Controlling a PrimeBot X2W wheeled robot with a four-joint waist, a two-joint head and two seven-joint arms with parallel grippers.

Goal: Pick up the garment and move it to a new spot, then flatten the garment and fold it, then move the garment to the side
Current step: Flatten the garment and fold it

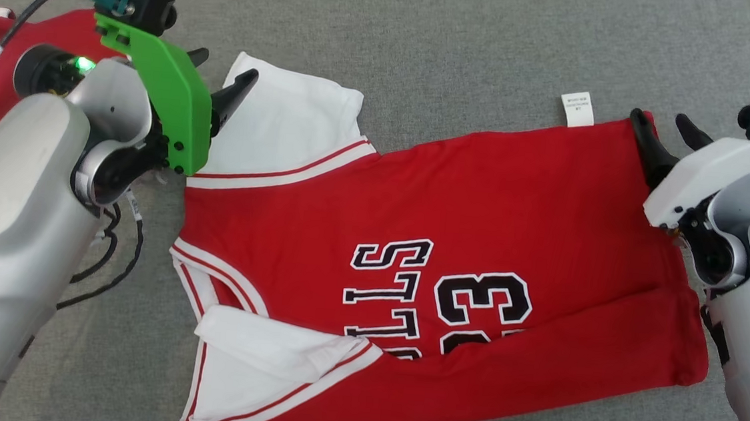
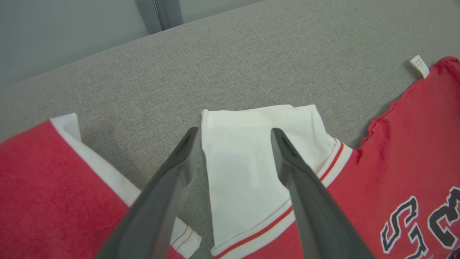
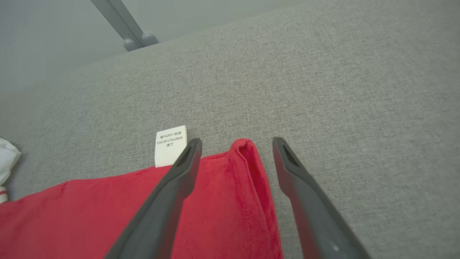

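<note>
I next need to use my right gripper to grab the corner of the jersey's hem near the care label, where a red fold [image 3: 246, 166] stands up from flat cloth.
A red jersey [image 1: 482, 212] with white sleeves and black-and-white lettering lies spread sideways on the grey surface, its near long edge folded over. My left gripper [image 1: 222, 71] is open over the far white sleeve [image 2: 248, 151], one finger on each side of the sleeve's edge. My right gripper [image 1: 666, 126] is open at the jersey's far hem corner [image 3: 248, 151], whose raised red fold stands between the fingers. A white care label [image 3: 170, 145] sticks out from the side seam beside that corner.
A second red garment [image 1: 40, 37] with white trim lies at the far left, behind my left arm, also seen as red cloth [image 2: 46, 187] left of the fingers. The grey fabric surface [image 1: 462, 37] stretches beyond the jersey. A grey frame post [image 3: 124, 27] stands past its far edge.
</note>
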